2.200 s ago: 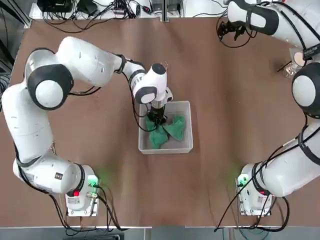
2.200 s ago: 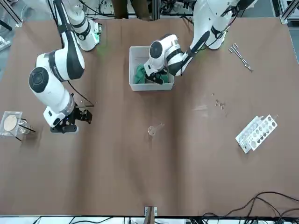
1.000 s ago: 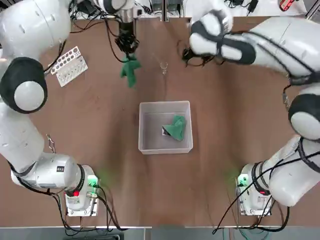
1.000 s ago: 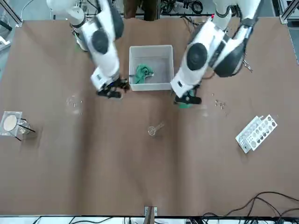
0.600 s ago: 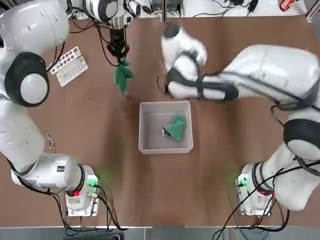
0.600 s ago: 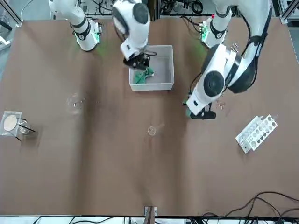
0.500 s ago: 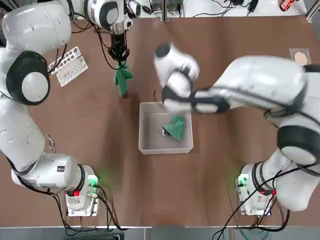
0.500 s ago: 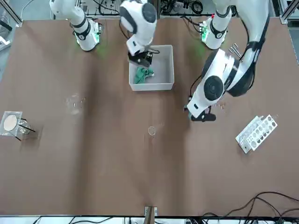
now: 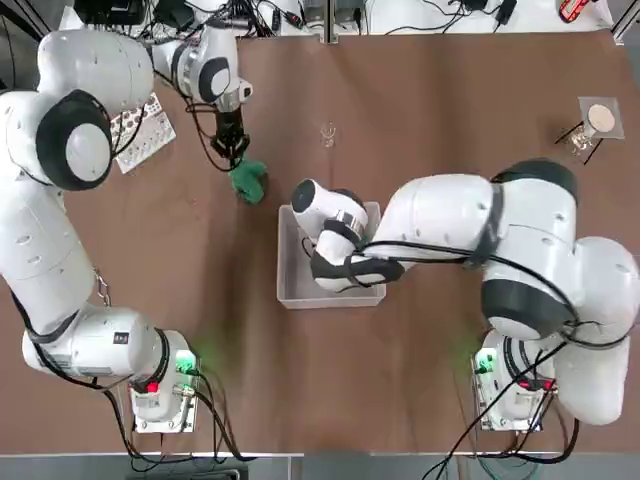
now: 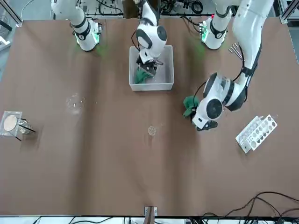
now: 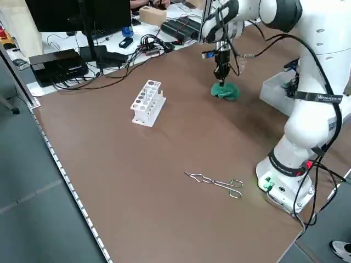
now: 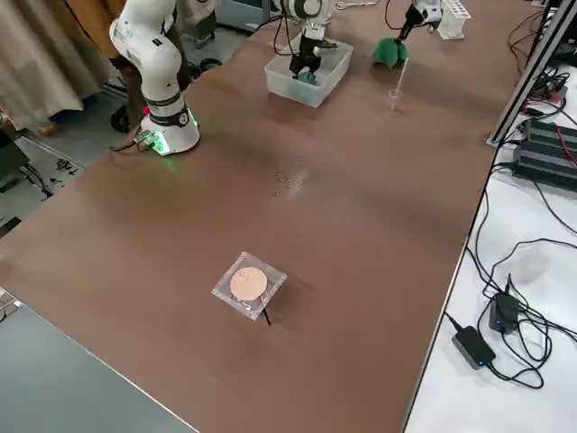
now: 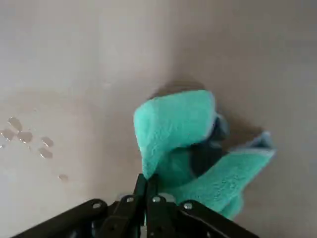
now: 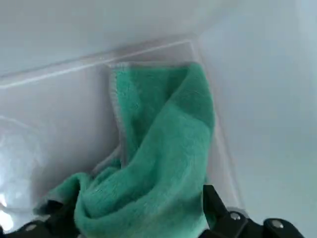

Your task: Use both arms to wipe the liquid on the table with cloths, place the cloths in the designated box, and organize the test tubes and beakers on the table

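Observation:
My right gripper picks up the green cloth (image 14: 166,129) by that bunched fold (image 14: 143,210) standing up next, since the cloth lies slack in the box.
My left gripper (image 9: 233,152) is shut on one green cloth (image 9: 248,182), which rests bunched on the table (image 9: 450,100) just beyond the box's far left corner. In the left wrist view the shut fingertips (image 13: 148,191) pinch this cloth (image 13: 181,139) near small liquid drops (image 13: 25,136). My right gripper (image 10: 148,66) is down inside the white box (image 9: 290,290), open, with a finger (image 14: 218,208) on either side of the other cloth (image 14: 158,163). A small clear beaker (image 9: 327,132) stands beyond the box. I cannot make out any test tubes.
A white rack with round holes (image 9: 135,130) lies at the far left. Metal tongs (image 11: 215,182) lie near the left arm's base. A square dish on a stand (image 9: 597,120) sits at the far right. More droplets (image 10: 74,101) mark the table on the right side.
The left gripper lowered its cloth onto the table beside the box. The right arm swung across from the far side and lowered its open gripper into the box.

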`<act>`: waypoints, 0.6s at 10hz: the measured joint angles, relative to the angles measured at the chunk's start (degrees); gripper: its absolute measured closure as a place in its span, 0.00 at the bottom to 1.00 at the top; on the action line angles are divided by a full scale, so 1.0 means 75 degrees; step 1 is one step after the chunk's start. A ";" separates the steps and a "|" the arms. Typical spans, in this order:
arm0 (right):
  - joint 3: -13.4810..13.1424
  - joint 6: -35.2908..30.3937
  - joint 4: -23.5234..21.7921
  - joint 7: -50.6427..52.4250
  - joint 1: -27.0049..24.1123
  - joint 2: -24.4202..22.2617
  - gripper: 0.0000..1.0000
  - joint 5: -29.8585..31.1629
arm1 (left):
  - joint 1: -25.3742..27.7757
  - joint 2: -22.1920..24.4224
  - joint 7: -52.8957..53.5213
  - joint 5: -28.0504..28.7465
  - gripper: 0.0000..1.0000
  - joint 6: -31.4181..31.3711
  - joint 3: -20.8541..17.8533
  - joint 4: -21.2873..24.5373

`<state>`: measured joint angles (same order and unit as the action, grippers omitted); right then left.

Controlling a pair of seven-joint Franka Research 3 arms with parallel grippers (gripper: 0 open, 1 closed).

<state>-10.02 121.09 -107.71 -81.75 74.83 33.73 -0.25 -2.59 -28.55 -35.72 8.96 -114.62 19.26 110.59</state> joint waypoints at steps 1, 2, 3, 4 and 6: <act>-0.0007 0.0004 0.0007 -0.0001 0.0000 0.0029 0.01 0.0007 | 0.0003 -0.0045 -0.0002 0.0149 0.97 -0.0132 -0.0055 0.0296; -0.0014 0.0004 0.0012 -0.0001 0.0000 0.0030 0.03 0.0053 | 0.0001 -0.0110 -0.0013 0.0289 0.97 -0.0166 -0.0068 0.0520; -0.0029 0.0004 0.0016 -0.0001 -0.0001 0.0033 0.17 0.0087 | -0.0007 -0.0160 -0.0051 0.0461 0.97 -0.0174 -0.0126 0.0717; -0.0043 -0.0016 0.0019 -0.0001 -0.0006 0.0034 0.36 0.0095 | -0.0003 -0.0175 -0.0056 0.0592 0.97 -0.0178 -0.0251 0.0906; -0.0057 -0.0097 0.0023 -0.0001 -0.0019 0.0032 0.65 0.0099 | 0.0006 -0.0082 -0.0056 0.0775 0.97 -0.0148 -0.0449 0.1185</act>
<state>-10.45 120.37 -107.54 -81.75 74.68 33.97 0.50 -2.54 -29.16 -36.14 14.77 -115.73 15.89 119.48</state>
